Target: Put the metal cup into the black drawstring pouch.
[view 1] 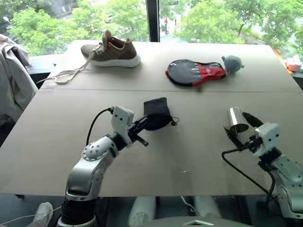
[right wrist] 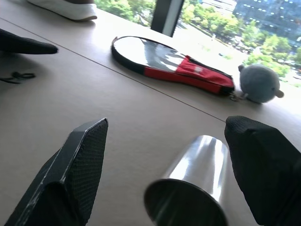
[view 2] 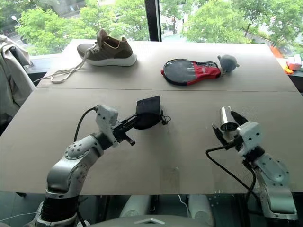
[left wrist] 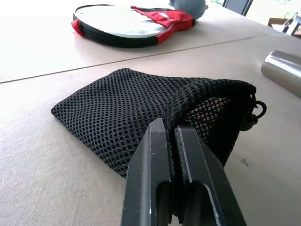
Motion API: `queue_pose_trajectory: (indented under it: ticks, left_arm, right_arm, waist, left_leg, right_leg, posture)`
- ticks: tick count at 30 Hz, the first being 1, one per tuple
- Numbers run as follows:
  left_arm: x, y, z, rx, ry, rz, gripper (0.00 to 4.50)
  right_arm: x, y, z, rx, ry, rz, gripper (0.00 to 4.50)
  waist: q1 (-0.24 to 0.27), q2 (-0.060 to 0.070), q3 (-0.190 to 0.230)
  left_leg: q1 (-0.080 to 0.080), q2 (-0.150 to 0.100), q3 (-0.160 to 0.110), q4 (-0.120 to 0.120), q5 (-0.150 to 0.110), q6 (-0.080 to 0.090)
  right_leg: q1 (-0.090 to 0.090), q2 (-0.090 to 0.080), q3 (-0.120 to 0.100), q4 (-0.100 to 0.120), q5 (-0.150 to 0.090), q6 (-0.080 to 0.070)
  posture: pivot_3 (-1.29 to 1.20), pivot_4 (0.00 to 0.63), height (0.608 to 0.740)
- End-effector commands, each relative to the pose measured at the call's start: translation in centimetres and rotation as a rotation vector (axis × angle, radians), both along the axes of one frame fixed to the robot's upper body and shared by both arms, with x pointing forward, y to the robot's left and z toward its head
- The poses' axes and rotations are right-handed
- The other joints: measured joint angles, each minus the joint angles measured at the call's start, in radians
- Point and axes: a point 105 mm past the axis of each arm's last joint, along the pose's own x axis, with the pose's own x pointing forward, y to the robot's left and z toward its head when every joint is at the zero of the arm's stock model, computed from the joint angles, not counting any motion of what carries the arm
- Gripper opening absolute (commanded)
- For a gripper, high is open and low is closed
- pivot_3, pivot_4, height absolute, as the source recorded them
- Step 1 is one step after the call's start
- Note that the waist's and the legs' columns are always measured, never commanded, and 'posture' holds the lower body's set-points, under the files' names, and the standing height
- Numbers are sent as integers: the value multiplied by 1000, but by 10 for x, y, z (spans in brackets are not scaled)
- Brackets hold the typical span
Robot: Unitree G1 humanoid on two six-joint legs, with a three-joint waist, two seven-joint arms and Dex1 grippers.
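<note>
The metal cup's opening (view 1: 239, 128) has both fingers outside it, so they would miss the cup's rim (view 1: 246, 125) if my right gripper closed now. My right gripper needs to first lower about 5 cm and slide one finger inside.
The black drawstring pouch (view 1: 157, 113), a mesh bag, lies at the middle of the table with its cords (left wrist: 254, 113) at the mouth end. My left gripper (view 1: 143, 125) is shut on the pouch's near edge, pinching a fold of mesh between its fingers (left wrist: 153, 155). To the right, the metal cup (view 1: 235, 120) lies on its side, its open mouth (right wrist: 183, 202) facing my right wrist. My right gripper (right wrist: 167, 125) is open, and the cup lies lower than its two fingers (right wrist: 84, 150), not yet between them.
At the back of the table (view 1: 57, 137) are a brown shoe (view 1: 112, 51) with trailing laces, a grey-and-red paddle case (view 1: 195, 72) and a grey plush toy (view 1: 232, 63). A pale jacket (view 1: 12, 71) hangs off the left side. Windows stand behind.
</note>
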Motion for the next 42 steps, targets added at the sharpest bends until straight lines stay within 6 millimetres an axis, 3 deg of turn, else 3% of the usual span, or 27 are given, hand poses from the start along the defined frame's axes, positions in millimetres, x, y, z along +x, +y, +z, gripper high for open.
queue_pose_trajectory:
  ticks: [1,7,16,19,26,30,34,39,42]
  left_arm:
    - [-2,-4,18,-67,-23,5,104]
    - [-4,3,13,-112,7,18,104]
    - [0,0,14,-118,23,1,104]
    - [1,0,14,-111,23,2,0]
    - [2,0,12,-100,29,29,0]
    - [2,-3,11,-98,41,32,0]
    - [4,-8,10,-107,52,28,0]
    - [10,-15,13,-138,61,20,0]
    - [13,-19,13,-142,63,15,0]
  right_arm:
    - [-2,-23,-1,-46,-14,-108,4046]
    - [-6,-37,-32,-36,117,-152,4046]
    - [17,-34,-32,135,149,-163,4046]
    - [21,-28,-31,176,171,-125,3305]
    - [16,-21,-32,177,193,-85,50]
    - [16,-14,-26,168,165,-73,50]
    - [18,11,-4,151,77,33,50]
    - [-1,85,32,256,42,426,50]
    - [-14,113,39,242,69,584,50]
  waist:
    - [-1,0,0]
    - [-4,0,0]
    - [-21,0,0]
    - [-21,0,0]
    - [-23,0,0]
    - [-23,0,-1]
    - [-25,0,0]
    - [-26,0,0]
    - [-23,0,0]
  left_leg:
    - [0,0,0,0,0,0]
    - [1,0,1,0,0,0]
    - [2,0,1,0,0,0]
    - [1,0,1,0,0,0]
    - [1,0,1,0,0,0]
    - [2,0,1,0,0,0]
    - [1,0,0,0,0,0]
    - [1,0,-2,0,0,0]
    - [1,0,-4,0,0,0]
  right_leg:
    - [0,0,0,0,0,0]
    - [1,1,0,0,0,0]
    - [1,1,1,0,0,0]
    - [1,1,1,0,0,-1]
    - [1,1,1,0,0,-1]
    - [2,1,1,0,0,0]
    - [1,1,1,0,0,0]
    - [1,2,1,0,0,0]
    - [1,2,0,0,0,0]
  posture:
    - [0,150,740]
    - [0,150,740]
    - [0,150,740]
    - [0,150,740]
    - [0,150,740]
    - [0,150,740]
    - [0,150,740]
    - [0,150,740]
    - [0,150,740]
